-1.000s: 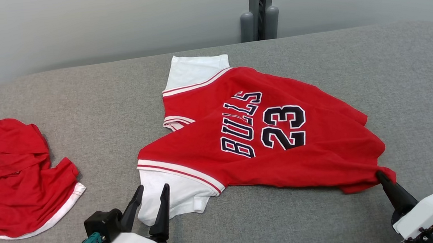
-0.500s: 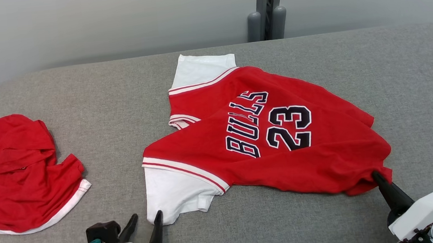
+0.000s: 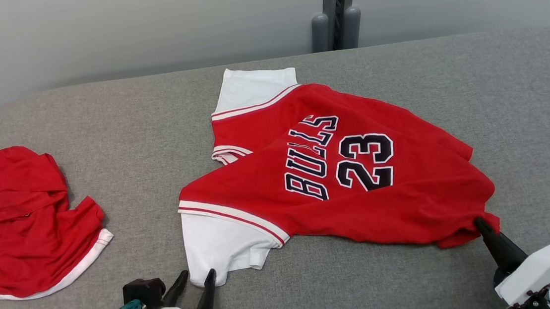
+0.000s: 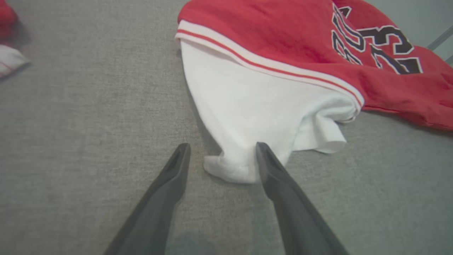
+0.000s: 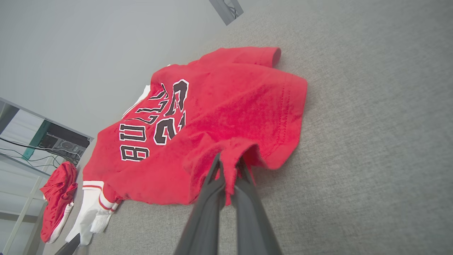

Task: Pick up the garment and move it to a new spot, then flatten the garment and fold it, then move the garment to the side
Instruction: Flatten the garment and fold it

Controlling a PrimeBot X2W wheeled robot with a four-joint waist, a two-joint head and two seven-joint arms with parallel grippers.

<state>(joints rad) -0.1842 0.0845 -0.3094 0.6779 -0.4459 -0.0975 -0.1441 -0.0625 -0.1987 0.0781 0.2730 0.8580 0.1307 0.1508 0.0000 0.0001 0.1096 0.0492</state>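
The white sleeve's wide upper part lies flat on the tabletop. My left gripper should next pinch the sleeve by its curled tip [image 3: 204, 276] [image 4: 231, 167].
The garment [image 3: 337, 179] is a red "BULLS 23" jersey with white sleeves, spread crumpled on the grey table. My left gripper [image 3: 197, 276] is open at the tip of the near white sleeve [image 3: 218, 244]. In the left wrist view that sleeve tip [image 4: 230, 170] lies between the spread fingers [image 4: 170, 184] of the left gripper [image 4: 222, 146], unpinched. My right gripper [image 3: 481, 223] is shut on the jersey's near right hem corner. In the right wrist view the right gripper [image 5: 228, 161] pinches a bunched fold of the red garment [image 5: 219, 113].
A second red garment with white trim [image 3: 22, 221] lies bunched at the table's left. The grey padded table [image 3: 119, 138] has bare cloth around the jersey. A grey post [image 3: 337, 14] stands behind the far edge.
The left gripper has drawn back from over the white sleeve to its tip, fingers a little closer together. The right gripper keeps its hold on the hem. The camera shifted slightly.
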